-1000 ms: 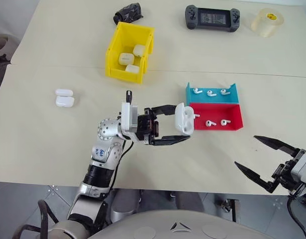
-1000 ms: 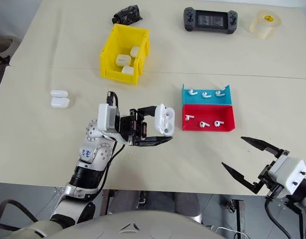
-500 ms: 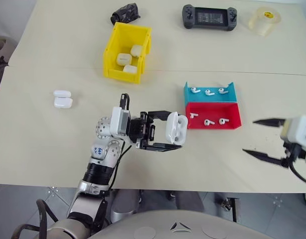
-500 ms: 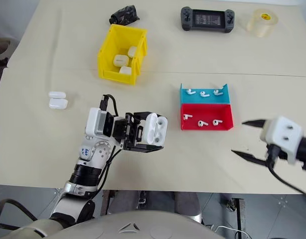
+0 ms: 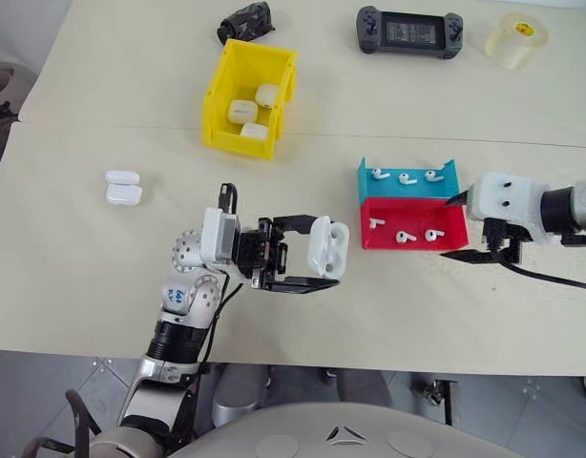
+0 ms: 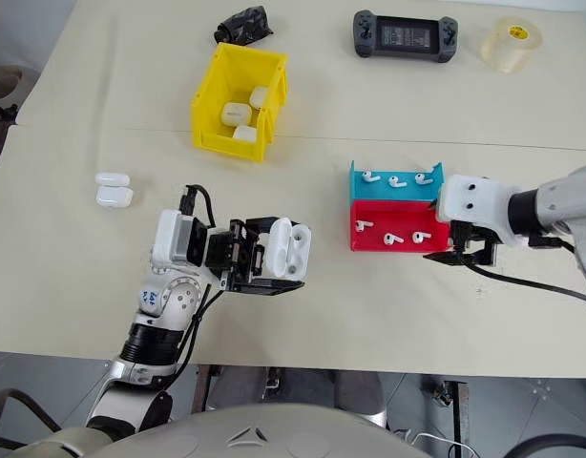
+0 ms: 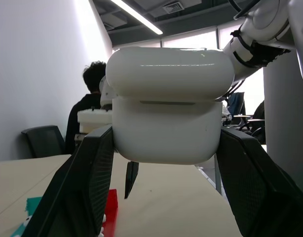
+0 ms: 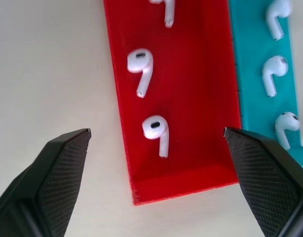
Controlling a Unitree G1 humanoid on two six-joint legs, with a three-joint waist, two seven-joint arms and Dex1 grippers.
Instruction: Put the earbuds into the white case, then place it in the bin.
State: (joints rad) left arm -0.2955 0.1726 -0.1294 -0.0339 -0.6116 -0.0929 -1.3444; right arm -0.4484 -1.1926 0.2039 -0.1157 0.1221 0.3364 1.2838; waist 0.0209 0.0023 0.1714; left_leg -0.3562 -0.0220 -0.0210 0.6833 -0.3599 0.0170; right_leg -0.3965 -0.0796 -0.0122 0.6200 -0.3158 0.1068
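My right gripper's fingers stand wide above the red tray, short of the earbud (image 8: 156, 131), so it is too early to close and closing now would miss. The gripper should move down about 2 cm first, then close on the earbud.
My left gripper (image 5: 320, 254) is shut on a white case (image 5: 327, 250) and holds it above the table in front of me, lid flipped open. The same case (image 7: 169, 118) sits between the fingers in the left wrist view. My right gripper (image 5: 458, 229) stands open and points down at the right end of the red tray (image 5: 448, 239). Three earbuds lie in that tray, one (image 8: 156, 131) just beyond the tips of the open fingers (image 8: 67, 163). Three more earbuds (image 5: 407, 177) lie in the teal tray (image 5: 367, 186). The yellow bin (image 5: 219, 95) stands further back with three cases inside.
One more white case lies open at the left of the table. A black game controller (image 5: 408, 33), a roll of clear tape (image 5: 515, 40) and a crumpled black thing (image 5: 245, 21) sit along the far edge. A seated person (image 7: 94, 94) is in the background.
My right arm has swung up from the front edge of the table to the right end of the red tray, tipping downward, still open. The left gripper has drawn the case a little to the left and toward the front.
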